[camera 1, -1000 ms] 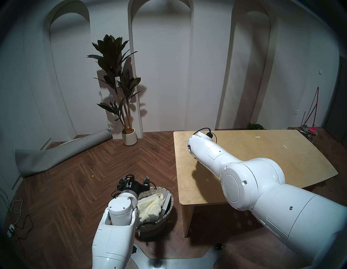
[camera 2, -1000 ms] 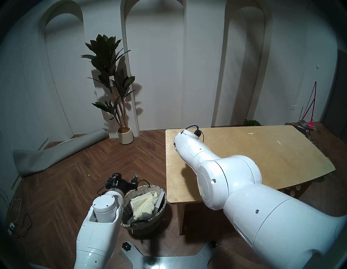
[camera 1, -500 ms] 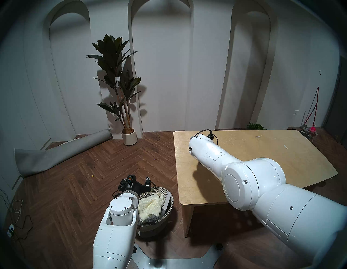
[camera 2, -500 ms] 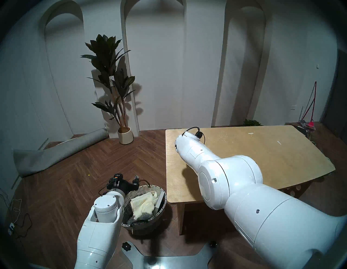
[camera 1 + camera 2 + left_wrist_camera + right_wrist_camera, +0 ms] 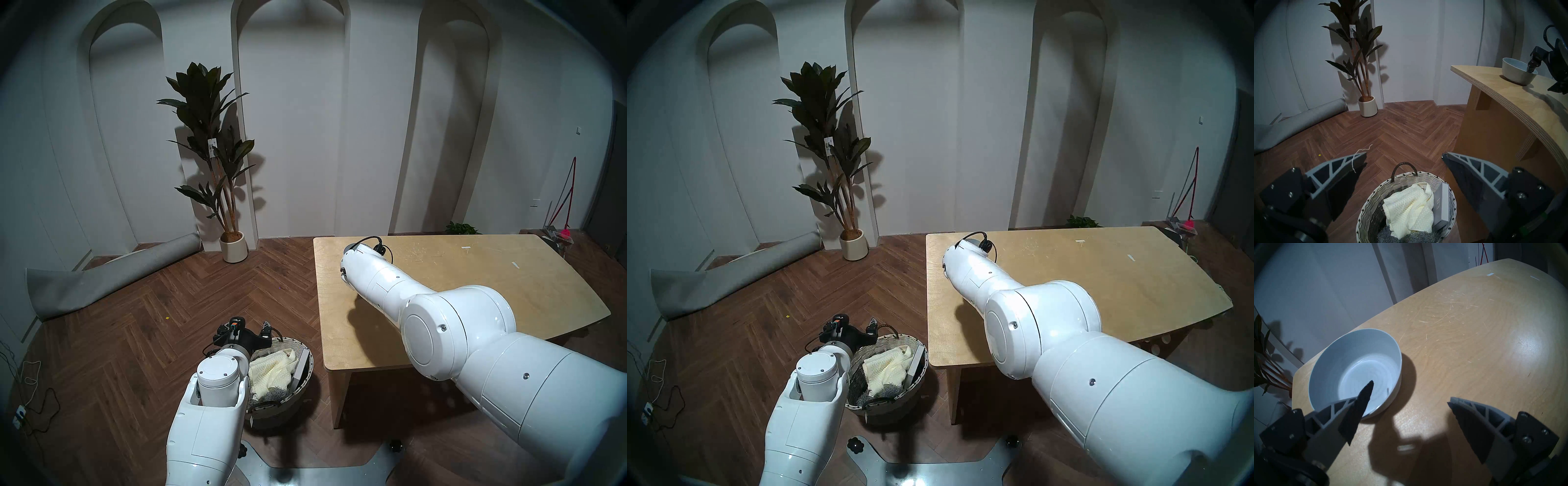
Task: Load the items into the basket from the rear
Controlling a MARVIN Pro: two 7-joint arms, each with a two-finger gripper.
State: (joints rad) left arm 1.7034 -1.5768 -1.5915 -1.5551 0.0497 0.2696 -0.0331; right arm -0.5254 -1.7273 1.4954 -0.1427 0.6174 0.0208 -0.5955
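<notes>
The bowl's side is thin and its round body is wider than my open fingers, so my right gripper should next grab the bowl (image 5: 1354, 368) by its rim (image 5: 1399, 378).
The round wicker basket (image 5: 292, 341) stands on the floor beside the table's left end. In it lies the cream waffle-knit towel (image 5: 1409, 202), next to a flat white box (image 5: 1441, 205) and on top of a grey shaggy cloth (image 5: 1407, 237). My left gripper (image 5: 1404, 154) hangs open and empty above the basket's far rim. A small pale bowl (image 5: 1354, 368) sits upright at the table's far left corner. My right gripper (image 5: 1411, 391) is open. One of its fingers reaches over the bowl's hollow and the other is outside, over the table, so the bowl's wall lies between them.
The wooden table (image 5: 475, 288) fills the right side. A potted plant (image 5: 233, 249) and a rolled grey mat (image 5: 101, 281) lie along the back wall. Cables (image 5: 30, 390) trail on the floor at far left. A loose thread (image 5: 1356, 159) hangs from one left finger.
The right wrist has edged slightly down toward the bowl. The left gripper has sunk a little over the basket. Both grippers have stayed open.
</notes>
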